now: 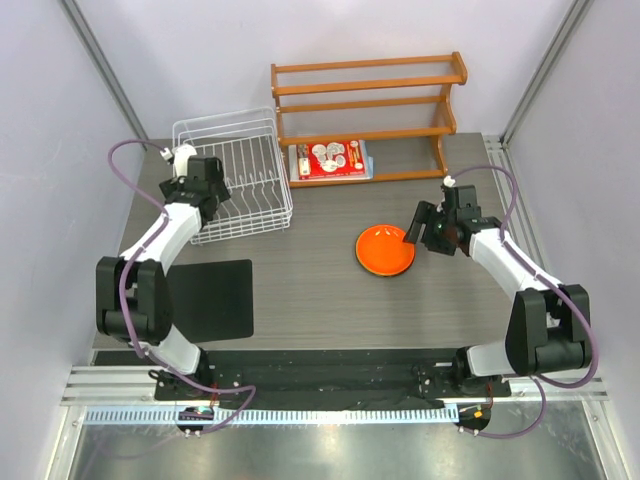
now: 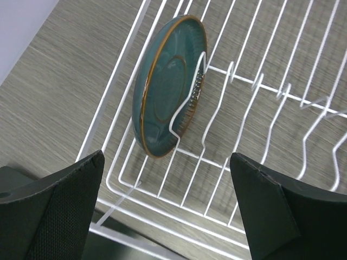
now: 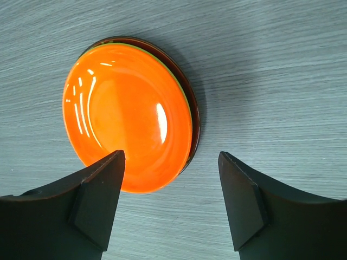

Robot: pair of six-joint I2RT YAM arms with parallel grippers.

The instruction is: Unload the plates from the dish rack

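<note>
My left gripper grabs the dark teal plate (image 2: 168, 86) by its near rim (image 2: 152, 148) next, to leave the plate's far rim free to hand over.
The white wire dish rack (image 1: 250, 165) stands at the back left. In the left wrist view a dark teal plate (image 2: 168, 86) stands on edge between the rack's bars (image 2: 255, 81). My left gripper (image 2: 168, 200) is open and empty, above the rack's near corner, short of the plate; the top view shows it (image 1: 207, 187) over the rack's left side. An orange plate (image 1: 386, 250) lies on the table at the centre right, on top of a stack. Under it (image 3: 127, 116) a thin green edge and a dark rim (image 3: 195, 119) show. My right gripper (image 1: 420, 225) hovers open and empty just beyond that stack's right edge (image 3: 171, 179).
An orange-brown wooden slatted shelf (image 1: 370, 100) stands at the back, with a red-and-white packet (image 1: 332, 160) lying at its foot. A black mat (image 1: 210, 298) lies at the near left. Walls and frame posts close in both sides.
</note>
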